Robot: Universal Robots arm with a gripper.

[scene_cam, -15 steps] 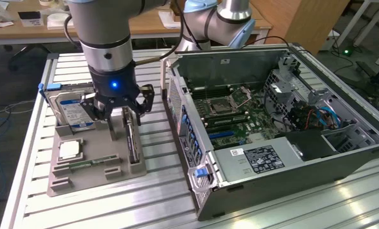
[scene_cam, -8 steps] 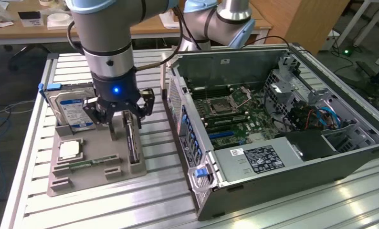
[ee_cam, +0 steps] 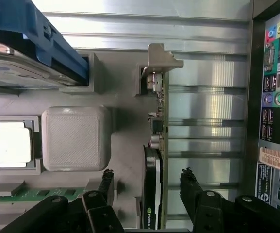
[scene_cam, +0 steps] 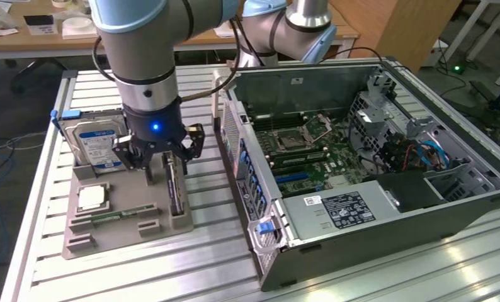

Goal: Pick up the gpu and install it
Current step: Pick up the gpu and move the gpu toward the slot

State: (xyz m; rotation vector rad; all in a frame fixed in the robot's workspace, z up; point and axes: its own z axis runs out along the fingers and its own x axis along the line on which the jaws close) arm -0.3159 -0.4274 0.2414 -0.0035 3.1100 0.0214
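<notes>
My gripper lowers, before it closes on the GPU, since my open fingers hover above the GPU's top edge, short of its sides.
The gpu [scene_cam: 177,192] stands on its long edge in a slot of the grey parts tray [scene_cam: 119,239], dark face to one side, board to the other. My gripper [scene_cam: 167,157] hangs open just above its front half. In the wrist view the gpu [ee_cam: 155,194] runs between my two black fingertips [ee_cam: 186,177], and my gripper [ee_cam: 147,174] straddles it with a gap on each side, touching nothing. The card's metal bracket [ee_cam: 160,56] sits at the far end of the slot.
The open computer case [scene_cam: 451,207] lies on the exterior view's right, motherboard [scene_cam: 309,151] exposed. The tray [ee_cam: 123,99] also carries a silver hard drive [scene_cam: 94,141], a CPU [scene_cam: 92,198] and a green memory stick [scene_cam: 116,216]. The case's rear ports [ee_cam: 275,97] sit close beside the tray.
</notes>
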